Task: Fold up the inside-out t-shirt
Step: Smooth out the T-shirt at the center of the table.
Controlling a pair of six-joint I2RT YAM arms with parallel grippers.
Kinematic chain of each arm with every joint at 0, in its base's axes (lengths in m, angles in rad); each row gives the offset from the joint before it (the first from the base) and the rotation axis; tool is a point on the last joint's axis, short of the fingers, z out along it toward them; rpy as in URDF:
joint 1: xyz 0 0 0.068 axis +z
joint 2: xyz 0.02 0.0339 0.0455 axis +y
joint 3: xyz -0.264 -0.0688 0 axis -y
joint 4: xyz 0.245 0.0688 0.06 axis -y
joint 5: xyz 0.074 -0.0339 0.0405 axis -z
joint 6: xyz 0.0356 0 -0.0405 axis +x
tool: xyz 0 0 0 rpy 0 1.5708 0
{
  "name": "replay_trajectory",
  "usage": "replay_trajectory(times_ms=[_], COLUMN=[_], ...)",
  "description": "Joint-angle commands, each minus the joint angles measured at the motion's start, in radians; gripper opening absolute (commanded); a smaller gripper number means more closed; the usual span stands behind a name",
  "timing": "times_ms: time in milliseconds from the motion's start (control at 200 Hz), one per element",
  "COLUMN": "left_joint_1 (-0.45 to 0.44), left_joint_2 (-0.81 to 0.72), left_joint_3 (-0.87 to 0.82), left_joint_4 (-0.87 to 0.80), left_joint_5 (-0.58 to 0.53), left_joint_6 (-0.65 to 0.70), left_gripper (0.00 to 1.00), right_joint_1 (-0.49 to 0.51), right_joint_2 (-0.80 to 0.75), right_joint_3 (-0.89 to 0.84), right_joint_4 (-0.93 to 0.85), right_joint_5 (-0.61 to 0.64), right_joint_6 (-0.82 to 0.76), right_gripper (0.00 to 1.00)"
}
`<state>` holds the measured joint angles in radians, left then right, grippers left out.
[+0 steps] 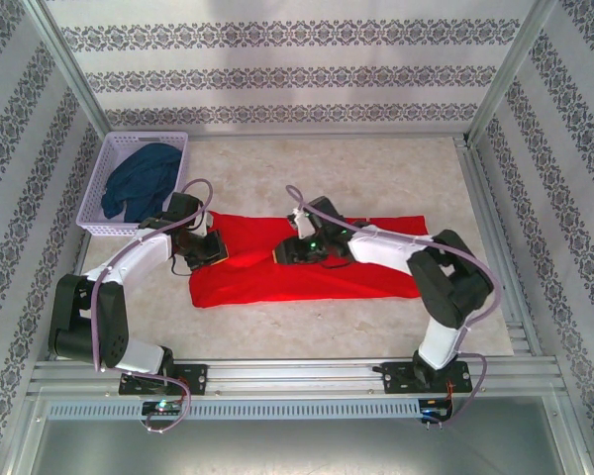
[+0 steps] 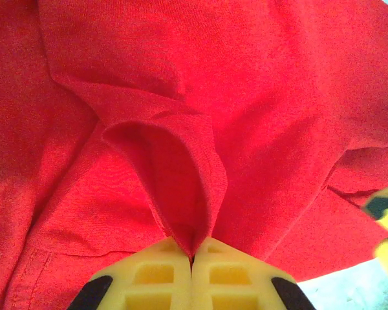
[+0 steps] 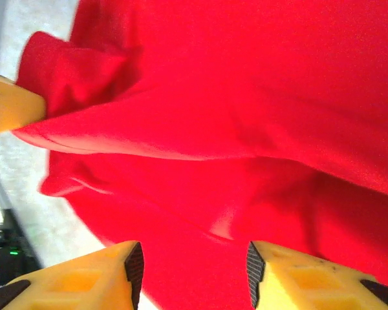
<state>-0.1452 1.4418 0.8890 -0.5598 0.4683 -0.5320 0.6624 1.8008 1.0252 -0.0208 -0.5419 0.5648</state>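
Red cloth lies spread beneath the pinched fold, so the fold would settle on the shirt. It is now time for my left gripper to open.
The inside-out t-shirt [image 1: 267, 275] lies as a bright red, roughly rectangular spread across the middle of the table, plain red side showing. My left gripper [image 1: 210, 247] sits at its left edge, shut on a pinched ridge of the red fabric [image 2: 181, 194]; the cloth runs right into the closed yellow jaws of the left gripper [image 2: 193, 258]. My right gripper [image 1: 283, 253] hovers over the shirt's middle, a little to the right of the left one. In the right wrist view the right gripper [image 3: 194, 271] is open, with red cloth [image 3: 246, 97] lying below the gap and nothing between the pads.
A lavender basket [image 1: 97, 198] holding a dark navy garment [image 1: 139, 180] stands at the back left. Metal rails frame the table [image 1: 376, 163], with bare stone-look surface behind and in front of the shirt. Patterned walls close in the sides.
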Motion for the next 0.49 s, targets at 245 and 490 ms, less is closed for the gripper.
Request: replay_trajectory(times_ms=[245, 490], left_joint_1=[-0.013, -0.014], left_joint_2=[-0.014, -0.009], left_joint_3=[-0.005, -0.01], left_joint_4=[0.021, 0.029], left_joint_5=[0.014, 0.018], left_joint_6=[0.01, 0.01], left_gripper=[0.05, 0.05], right_joint_1=[0.035, 0.036], right_joint_2=[0.183, 0.215], right_joint_3=[0.065, 0.078], right_joint_4=[0.331, 0.434], right_joint_5=[-0.061, -0.084], right_joint_6=[0.263, 0.317], right_gripper=[0.58, 0.57])
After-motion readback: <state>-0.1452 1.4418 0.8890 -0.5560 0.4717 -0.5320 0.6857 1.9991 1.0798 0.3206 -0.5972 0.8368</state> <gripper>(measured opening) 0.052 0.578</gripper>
